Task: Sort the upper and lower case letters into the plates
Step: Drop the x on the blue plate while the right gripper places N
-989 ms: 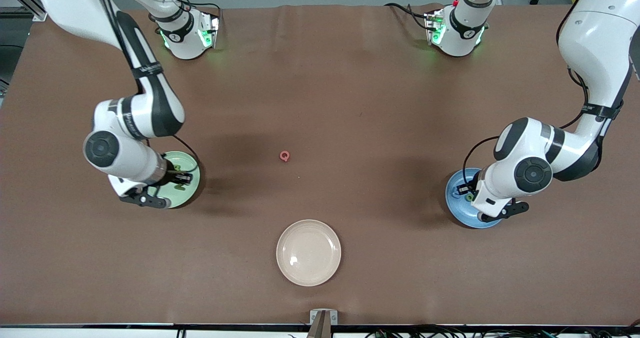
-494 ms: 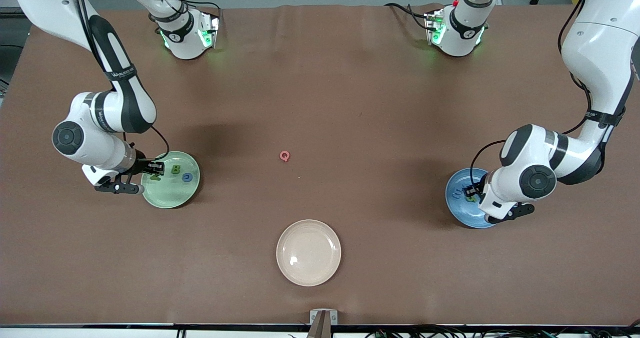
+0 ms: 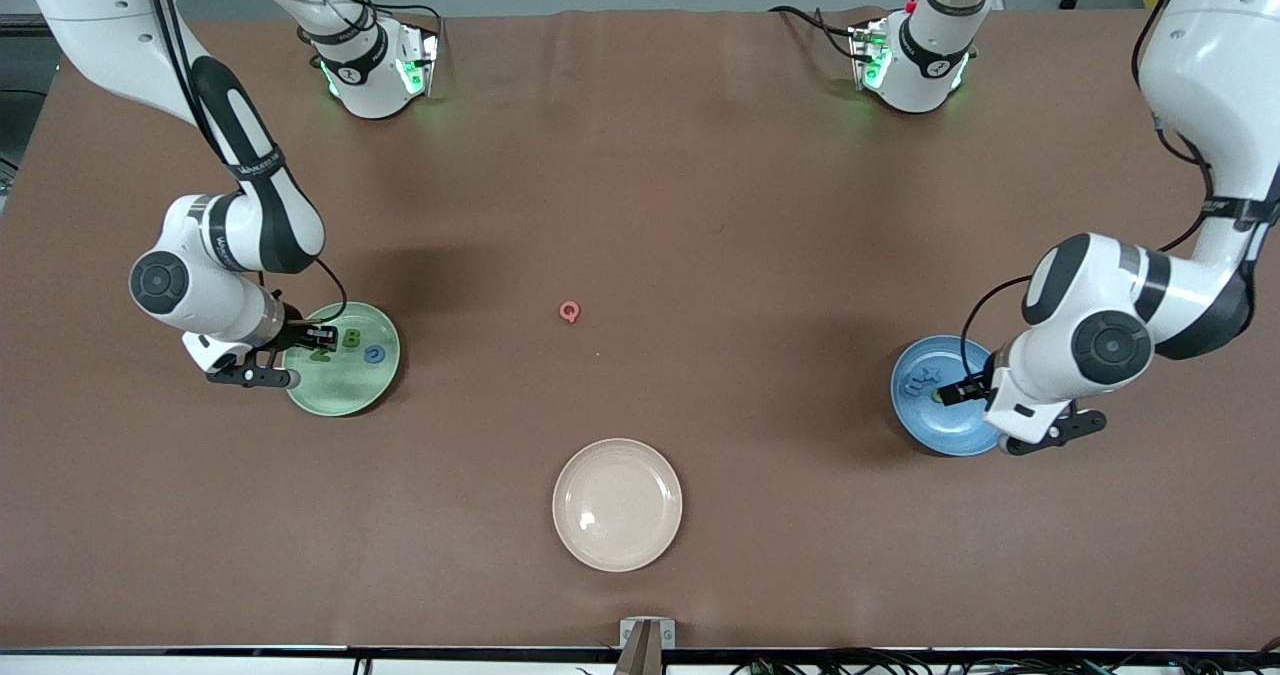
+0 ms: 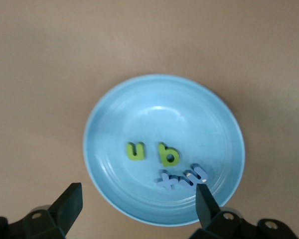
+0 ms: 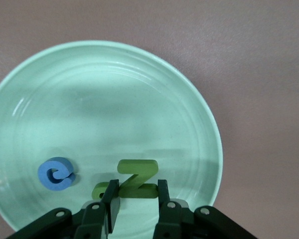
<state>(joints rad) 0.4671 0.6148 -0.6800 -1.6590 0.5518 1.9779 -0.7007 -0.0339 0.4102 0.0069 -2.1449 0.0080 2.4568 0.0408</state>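
The green N (image 5: 137,170) is low inside the mint green plate and would land there, so it is time for my right gripper to open now.
My right gripper (image 3: 318,336) (image 5: 136,198) is low over the mint green plate (image 3: 345,390) (image 5: 114,99), near its middle, shut on the lower bar of a green N (image 5: 137,179). A green B (image 3: 352,337) and a blue e (image 3: 373,354) (image 5: 56,173) lie in that plate. My left gripper (image 3: 962,391) (image 4: 138,201) hangs open over the edge of the blue plate (image 3: 930,420) (image 4: 154,99), holding nothing. In it lie a green u (image 4: 136,151), a green b (image 4: 167,154) and two blue letters (image 4: 182,178). A pink Q (image 3: 569,311) lies alone mid-table.
A cream-beige plate (image 3: 617,504) sits empty nearer to the front camera than the pink Q. Both arm bases (image 3: 375,65) (image 3: 915,60) stand along the edge of the brown table farthest from the front camera.
The left gripper opened and drew back from the blue plate's middle toward its rim. The right gripper moved left across the mint plate from its right side, still shut on the N.
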